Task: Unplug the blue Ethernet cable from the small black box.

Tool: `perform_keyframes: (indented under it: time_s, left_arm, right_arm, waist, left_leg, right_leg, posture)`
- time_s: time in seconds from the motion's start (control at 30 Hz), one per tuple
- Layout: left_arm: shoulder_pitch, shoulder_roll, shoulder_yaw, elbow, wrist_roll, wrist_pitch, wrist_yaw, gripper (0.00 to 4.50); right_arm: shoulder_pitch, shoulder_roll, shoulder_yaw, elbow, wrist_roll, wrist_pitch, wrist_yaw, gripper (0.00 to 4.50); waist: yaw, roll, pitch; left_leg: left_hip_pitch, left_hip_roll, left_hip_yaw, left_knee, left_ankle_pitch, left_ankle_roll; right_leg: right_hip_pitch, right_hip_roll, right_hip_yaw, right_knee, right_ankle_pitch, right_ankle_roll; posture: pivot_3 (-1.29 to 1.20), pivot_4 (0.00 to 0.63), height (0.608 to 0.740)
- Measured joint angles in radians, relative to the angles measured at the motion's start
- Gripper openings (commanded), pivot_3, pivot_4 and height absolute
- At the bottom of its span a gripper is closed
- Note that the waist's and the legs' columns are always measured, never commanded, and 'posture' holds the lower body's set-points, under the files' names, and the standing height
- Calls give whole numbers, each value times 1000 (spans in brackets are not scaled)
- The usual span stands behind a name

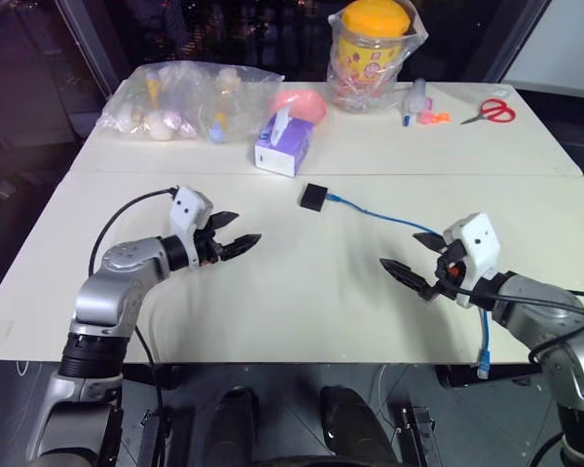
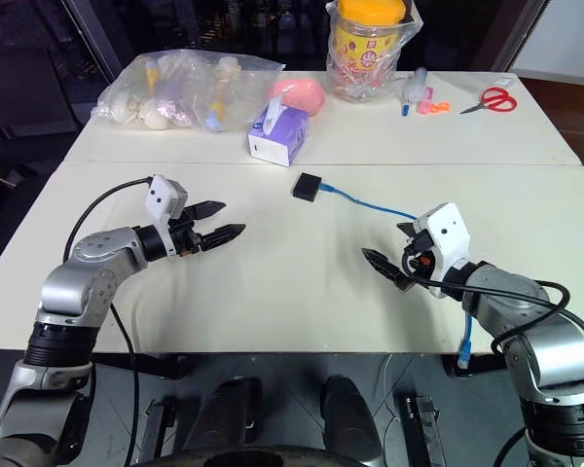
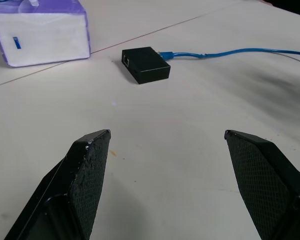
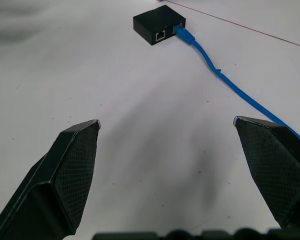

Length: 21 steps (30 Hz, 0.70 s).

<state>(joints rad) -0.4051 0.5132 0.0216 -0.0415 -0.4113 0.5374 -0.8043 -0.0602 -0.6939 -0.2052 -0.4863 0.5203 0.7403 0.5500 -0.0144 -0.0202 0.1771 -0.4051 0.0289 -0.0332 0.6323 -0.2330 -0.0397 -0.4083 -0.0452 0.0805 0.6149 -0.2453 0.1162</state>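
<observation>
The robot's right gripper will next grab the blue cable (image 1: pixel 380 216) just behind its plug at the black box (image 1: pixel 320 197), to get the cable ready for unplugging.
The small black box (image 1: pixel 313 197) lies flat near the middle of the white table (image 1: pixel 273 292), just in front of the seam between the two tabletops. The blue Ethernet cable (image 1: pixel 380 216) is plugged into the box's right side (image 4: pixel 182 33) and runs right and toward me, past my right gripper, over the table's front edge, where its free plug (image 1: pixel 484 370) hangs. My left gripper (image 1: pixel 232 236) hovers open to the left of the box, pointing at it, nothing between its fingers (image 3: pixel 90 170). My right gripper (image 1: pixel 417 259) hovers open to the right, beside the cable, empty.
A purple-white tissue box (image 1: pixel 282 146) stands just behind and left of the black box. At the back are a clear bag of items (image 1: pixel 185 97), a pink object (image 1: pixel 302 103), a yellow-lidded jar in plastic (image 1: pixel 372 44), small toys (image 1: pixel 420 107) and red scissors (image 1: pixel 491 111).
</observation>
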Motion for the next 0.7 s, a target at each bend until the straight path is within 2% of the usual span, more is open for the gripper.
perform_keyframes:
  time_s: [0.7]
  left_arm:
    - [-41,-20,-14,69,31,-56,-9,3776]
  right_arm:
    - [-32,10,25,22,-26,-15,-12,4500]
  waist:
    - [-1,0,0]
  left_leg:
    - [0,0,0,0,0,0]
  right_leg:
    - [0,0,0,0,0,0]
  posture:
    - [0,150,740]
